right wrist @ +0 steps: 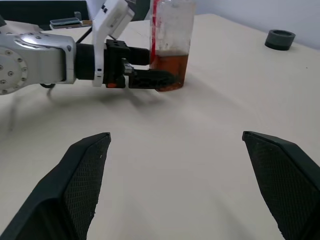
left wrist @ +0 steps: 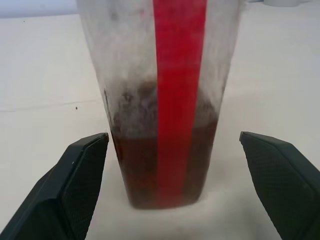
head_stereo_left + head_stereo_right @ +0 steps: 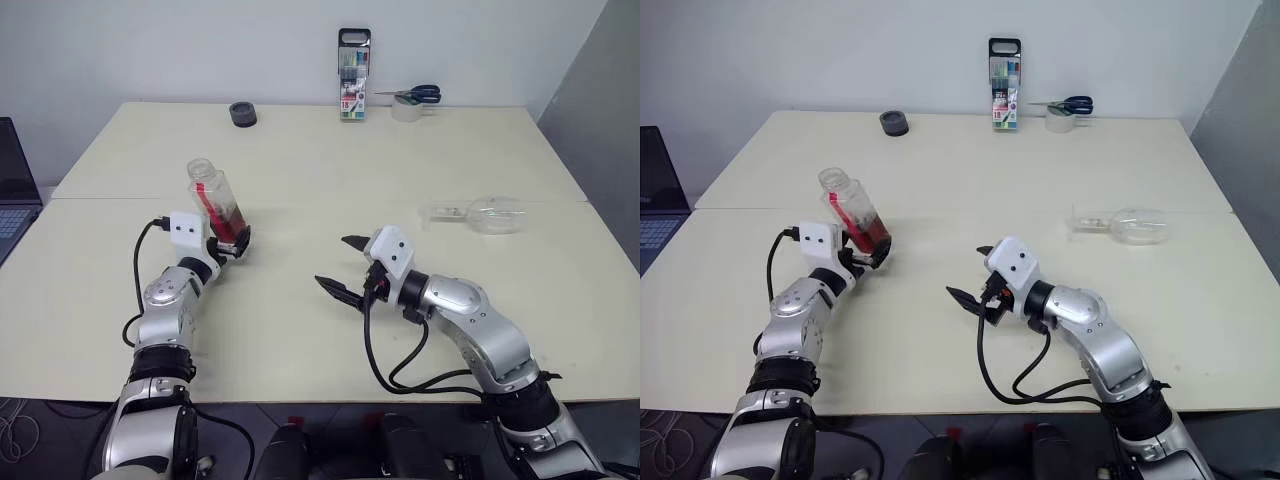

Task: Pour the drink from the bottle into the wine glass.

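Observation:
The wine glass is still lying on its side, so it's too early to pour the reddish-brown drink (image 3: 226,221) from the uncapped bottle (image 3: 200,168), and my right gripper needs to pick up the glass and stand it upright next.
The bottle (image 3: 215,195), clear with a red label strip, stands on the table's left half with no cap on its neck. The reddish-brown drink (image 2: 140,165) fills its lower part. My left gripper (image 3: 232,243) is open, one finger on each side of the bottle's base, with a gap on both sides in the left wrist view. The wine glass (image 3: 485,213) lies on its side at the right of the table. My right gripper (image 3: 340,268) is open and holds nothing, low over the table's middle, pointing left toward the bottle (image 1: 170,45).
A tall marker pack (image 3: 353,75) stands at the table's far edge, with blue-handled scissors (image 3: 412,95) on a clear roll beside it. A dark ring (image 3: 242,114) lies at the far left. A laptop (image 3: 12,190) sits off the table's left side.

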